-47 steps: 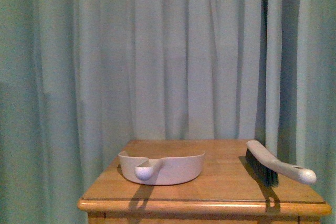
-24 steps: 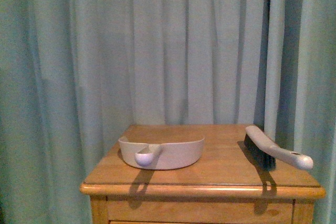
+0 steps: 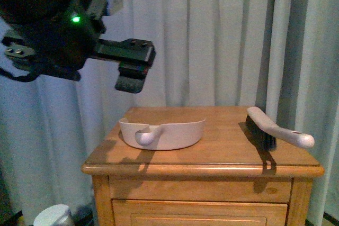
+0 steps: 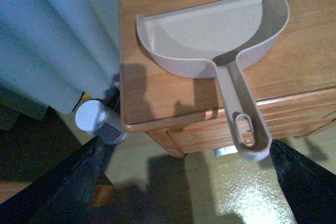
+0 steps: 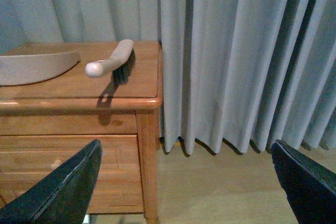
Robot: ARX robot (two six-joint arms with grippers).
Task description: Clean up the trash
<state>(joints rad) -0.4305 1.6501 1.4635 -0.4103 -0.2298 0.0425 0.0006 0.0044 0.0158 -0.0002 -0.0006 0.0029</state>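
Next, the left gripper takes hold of the dustpan by its narrow handle jutting past the cabinet edge. The pan spreads far wider than my fingertips.
The trash, a white paper wad, shows in no view. A beige dustpan lies on the wooden cabinet top, handle toward me; the pan looks empty in the left wrist view. A beige hand brush with black bristles lies at the right, also in the right wrist view. My left gripper is open and empty, high above the cabinet's left side; in its own view it hangs over the floor before the pan handle. My right gripper is open and empty, in front of the cabinet, toward its right side.
A white cylindrical object stands on the floor by the cabinet's left front corner, also in the left wrist view. Grey-green curtains hang behind and to the right. The cabinet has drawers in front.
The front view has shifted so the cabinet's drawer front and the floor object now show. My left arm has come into view at the upper left. Dustpan and brush lie as before.
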